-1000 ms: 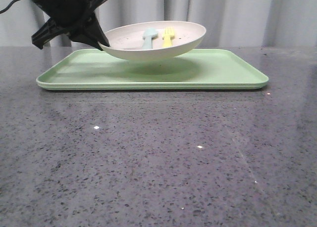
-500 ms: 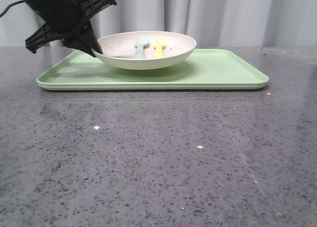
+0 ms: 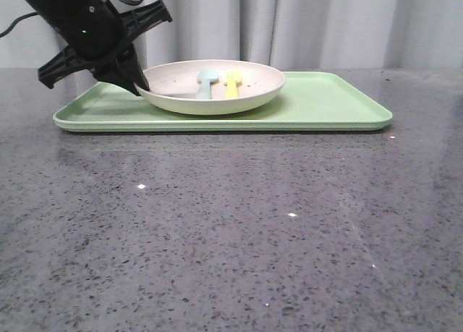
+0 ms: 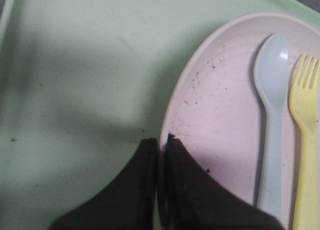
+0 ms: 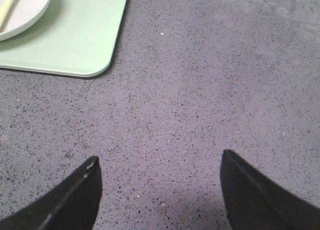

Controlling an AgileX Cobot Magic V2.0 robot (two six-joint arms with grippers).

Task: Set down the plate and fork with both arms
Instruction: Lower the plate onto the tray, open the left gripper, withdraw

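Observation:
The pale pink plate point(image 3: 210, 111) is just over the light-green tray point(image 3: 333, 104), still slightly tilted, and would settle flat there, so the left gripper needs to open next.
The pale pink speckled plate point(image 3: 217, 93) is just over the light-green tray point(image 3: 333, 104), slightly tilted, left of the tray's middle. The yellow fork point(image 3: 231, 84) lies in the plate beside a pale blue spoon point(image 3: 206, 82). My left gripper point(image 3: 137, 86) is shut on the plate's left rim; in the left wrist view the gripper point(image 4: 162, 140) pinches the rim, with the plate point(image 4: 220, 120), fork point(image 4: 305, 135) and spoon point(image 4: 272, 104) beyond. My right gripper point(image 5: 157, 162) is open and empty over bare table; it does not show in the front view. The right wrist view catches the plate's edge point(image 5: 30, 9) and fork handle point(image 5: 7, 9).
The tray lies at the back of the grey speckled table point(image 3: 231, 231), in front of a grey curtain point(image 3: 325, 21). In the right wrist view the tray's rounded corner point(image 5: 95, 64) is far from the fingers.
My left gripper has lowered the plate, with fork and spoon in it, from higher above the tray down to just over the tray, moving slightly left.

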